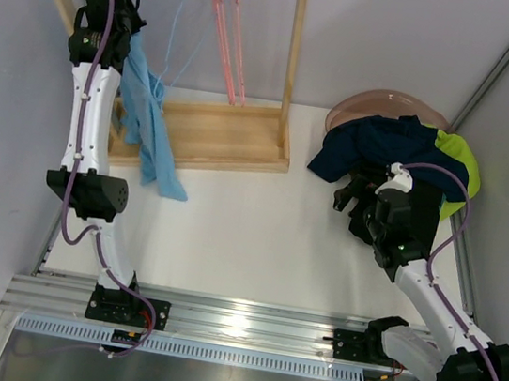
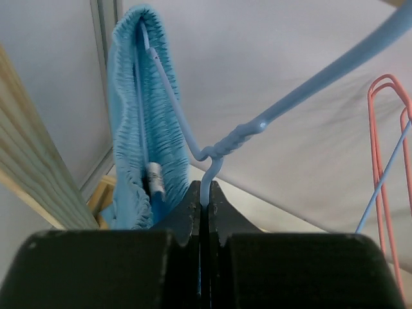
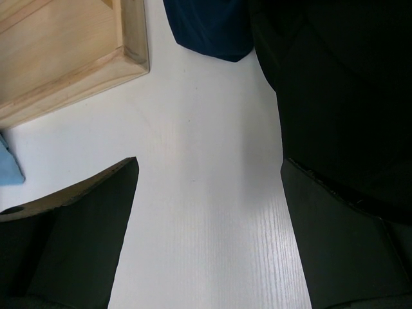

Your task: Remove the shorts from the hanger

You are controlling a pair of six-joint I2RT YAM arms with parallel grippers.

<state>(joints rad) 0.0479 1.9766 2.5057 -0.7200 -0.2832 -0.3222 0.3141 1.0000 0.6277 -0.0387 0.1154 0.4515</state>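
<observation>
I need to take off the light blue shorts (image 1: 149,128), so my right gripper should next grab them by their loose hanging edge (image 1: 168,183), which is clear of the hanger's wire.
Light blue shorts (image 1: 149,128) hang from a light blue wire hanger (image 1: 177,19) on the wooden rack. My left gripper (image 1: 121,3) is up at the rack. In the left wrist view it (image 2: 206,190) is shut on the hanger's wire (image 2: 212,168), with the shorts' gathered waistband (image 2: 138,116) draped over the hanger arm to the left. Navy shorts (image 1: 375,141), lime green shorts (image 1: 458,162) and black shorts (image 1: 412,217) lie piled at the right. My right gripper (image 1: 353,197) is open and empty above the table (image 3: 209,164), beside the pile. I cannot make out teal shorts.
Empty pink hangers (image 1: 227,35) hang on the rack rail. The rack's wooden base (image 1: 215,133) stands at the back left and also shows in the right wrist view (image 3: 71,51). A pink basin (image 1: 380,104) sits behind the pile. White table (image 1: 249,228) lies between the arms.
</observation>
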